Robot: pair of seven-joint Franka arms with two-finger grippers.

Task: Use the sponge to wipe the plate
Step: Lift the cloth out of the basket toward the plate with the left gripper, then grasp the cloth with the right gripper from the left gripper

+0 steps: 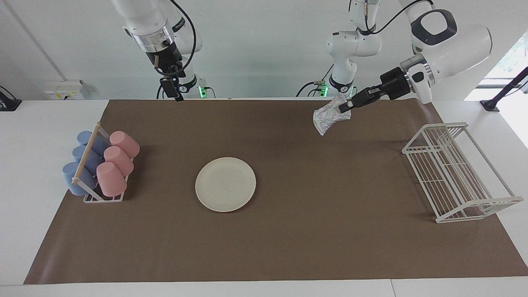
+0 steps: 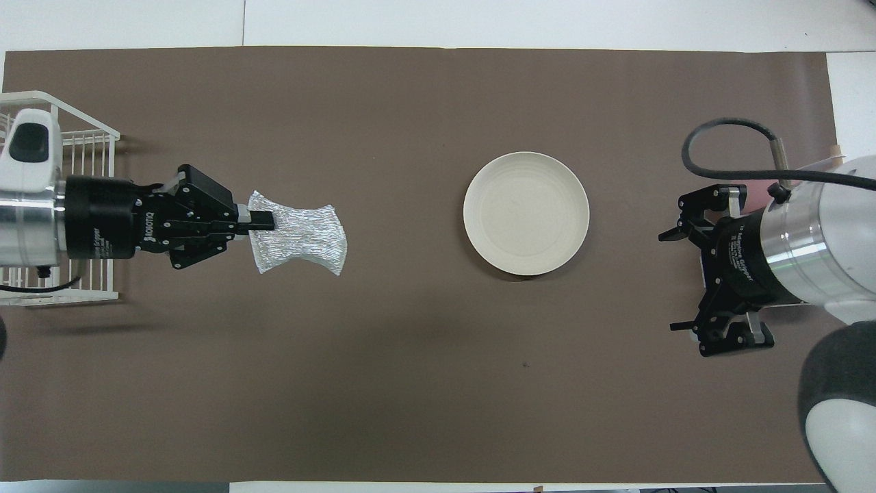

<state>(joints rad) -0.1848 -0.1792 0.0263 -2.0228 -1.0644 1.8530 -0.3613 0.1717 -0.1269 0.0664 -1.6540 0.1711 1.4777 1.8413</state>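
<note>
My left gripper's fingers already cover one end of the silvery speckled sponge. My right gripper needs to grab the sponge by its free flared end (image 2: 335,239) next.
The cream-white plate (image 1: 225,184) (image 2: 526,213) lies flat on the brown mat, near the middle of the table. My left gripper (image 1: 344,108) (image 2: 263,220) is shut on one edge of the silvery speckled sponge (image 1: 330,115) (image 2: 301,233). It holds the sponge up in the air over the mat, between the wire rack and the plate, well apart from the plate. The sponge sticks out from the fingers. My right gripper (image 1: 173,90) (image 2: 674,282) is open and empty, raised over the right arm's end of the mat, beside the plate.
A white wire rack (image 1: 458,171) (image 2: 61,205) stands at the left arm's end of the mat. A small rack of blue and pink cups (image 1: 101,167) lying on their sides stands at the right arm's end. The brown mat (image 1: 288,239) covers most of the table.
</note>
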